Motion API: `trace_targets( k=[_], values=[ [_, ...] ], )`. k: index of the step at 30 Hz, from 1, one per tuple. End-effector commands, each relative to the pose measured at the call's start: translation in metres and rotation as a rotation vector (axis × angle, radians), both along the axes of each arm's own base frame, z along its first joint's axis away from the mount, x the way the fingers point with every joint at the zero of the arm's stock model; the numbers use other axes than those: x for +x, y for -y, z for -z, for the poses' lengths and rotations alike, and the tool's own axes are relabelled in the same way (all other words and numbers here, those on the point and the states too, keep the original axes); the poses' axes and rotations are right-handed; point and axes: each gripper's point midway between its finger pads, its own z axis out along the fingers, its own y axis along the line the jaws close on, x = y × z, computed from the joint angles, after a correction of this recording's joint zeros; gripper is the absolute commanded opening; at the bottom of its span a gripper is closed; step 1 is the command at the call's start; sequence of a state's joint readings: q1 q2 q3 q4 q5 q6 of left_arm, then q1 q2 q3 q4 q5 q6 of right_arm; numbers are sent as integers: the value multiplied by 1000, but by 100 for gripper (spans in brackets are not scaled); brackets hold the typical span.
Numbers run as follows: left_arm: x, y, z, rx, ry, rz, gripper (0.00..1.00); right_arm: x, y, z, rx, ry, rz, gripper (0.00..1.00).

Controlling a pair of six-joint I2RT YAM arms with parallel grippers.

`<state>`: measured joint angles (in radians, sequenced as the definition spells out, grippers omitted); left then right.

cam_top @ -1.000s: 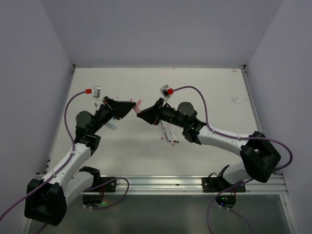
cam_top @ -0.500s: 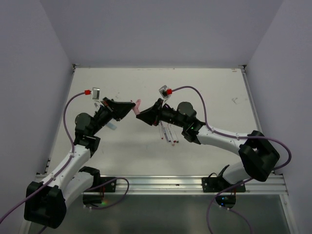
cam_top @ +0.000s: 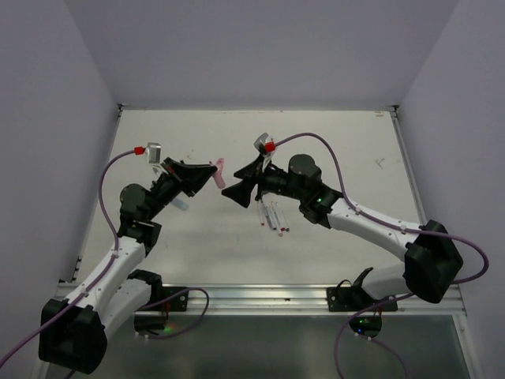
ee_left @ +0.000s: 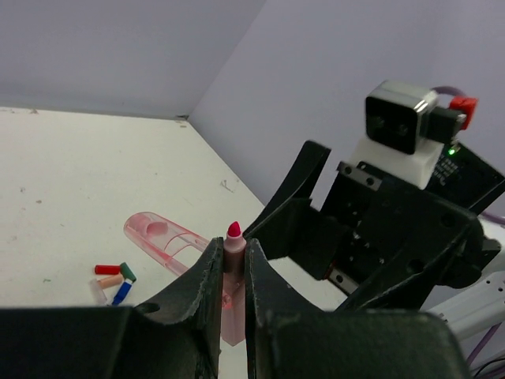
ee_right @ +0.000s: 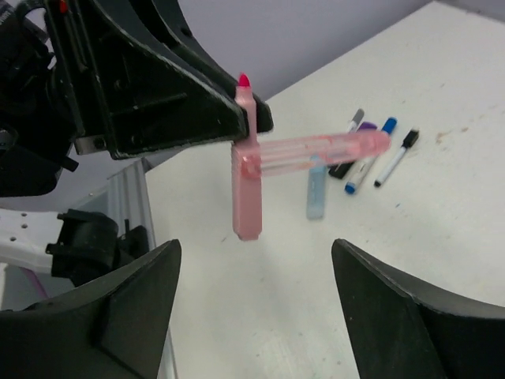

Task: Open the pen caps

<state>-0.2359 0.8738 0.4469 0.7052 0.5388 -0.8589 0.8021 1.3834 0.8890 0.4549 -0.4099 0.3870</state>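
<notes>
The robot should grab the highlighter's lower body with its right gripper to take over the pink highlighter uncapped. The bare red tip then stays free.
My left gripper is shut on a pink highlighter, held upright above the table with its bare red tip on top. Its clear pink cap is off the tip but still joined to the highlighter; the right wrist view shows the cap sticking out sideways in the air. My right gripper is wide open with nothing in it, facing the highlighter from a short distance. From above, the left gripper and right gripper point at each other over mid-table.
Several small loose caps, red, green and blue, lie on the table. Slim pens with blue, purple and black ends and a light blue piece lie together. Pens rest under the right arm.
The right gripper has opened wide and drawn back from the highlighter, letting go of its lower end. The left gripper keeps its hold and has shifted slightly.
</notes>
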Motion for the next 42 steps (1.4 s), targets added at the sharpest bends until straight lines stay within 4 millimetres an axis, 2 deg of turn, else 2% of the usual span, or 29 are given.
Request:
trace_targets(
  k=[1, 2, 4, 5, 7, 8, 10, 11, 12, 13, 14, 17, 22, 29, 36, 42],
  values=[
    [-1, 0, -12, 39, 55, 4, 0, 9, 8, -42, -58, 241, -6, 82],
    [-2, 0, -13, 39, 55, 7, 0, 6, 5, -51, -56, 288, -39, 84],
    [-4, 2, -15, 38, 57, 19, 0, 8, 2, -47, -106, 371, -77, 85],
    [-4, 2, -14, 37, 52, 24, 0, 10, 1, -56, -110, 418, -88, 86],
    [-4, 2, -15, 33, 47, 26, 0, 8, -4, -50, -152, 466, -145, 87],
    [-5, 2, -16, 27, 44, 26, 0, 9, -6, -59, -151, 491, -160, 87],
    [-4, 2, -16, 19, 34, 21, 0, 7, -13, -45, -203, 488, -231, 88],
    [-4, 1, -16, 12, 26, 17, 0, 8, -15, -53, -204, 506, -245, 88],
    [-3, 1, -16, 7, 21, 13, 0, 8, -17, -51, -220, 518, -267, 88],
    [-2, 0, -16, 0, 17, 7, 0, 7, -20, -39, -242, 490, -302, 88],
    [-3, 0, -16, -6, 11, 9, 0, 8, -23, -44, -233, 504, -310, 88],
    [-3, 0, -17, -14, 9, 10, 0, 11, -29, -40, -235, 514, -332, 88],
    [-6, -2, -24, -27, 28, 0, 0, 17, -34, -22, -274, 475, -351, 87],
    [-5, -3, -25, -25, 36, -9, 0, 17, -39, -16, -250, 434, -372, 74],
    [1, -4, -18, -5, 37, -30, 1, 7, -37, -27, -190, 391, -393, 47],
    [9, -6, -12, 17, 43, -57, 2, 1, -36, -28, -174, 351, -409, 37]
  ],
)
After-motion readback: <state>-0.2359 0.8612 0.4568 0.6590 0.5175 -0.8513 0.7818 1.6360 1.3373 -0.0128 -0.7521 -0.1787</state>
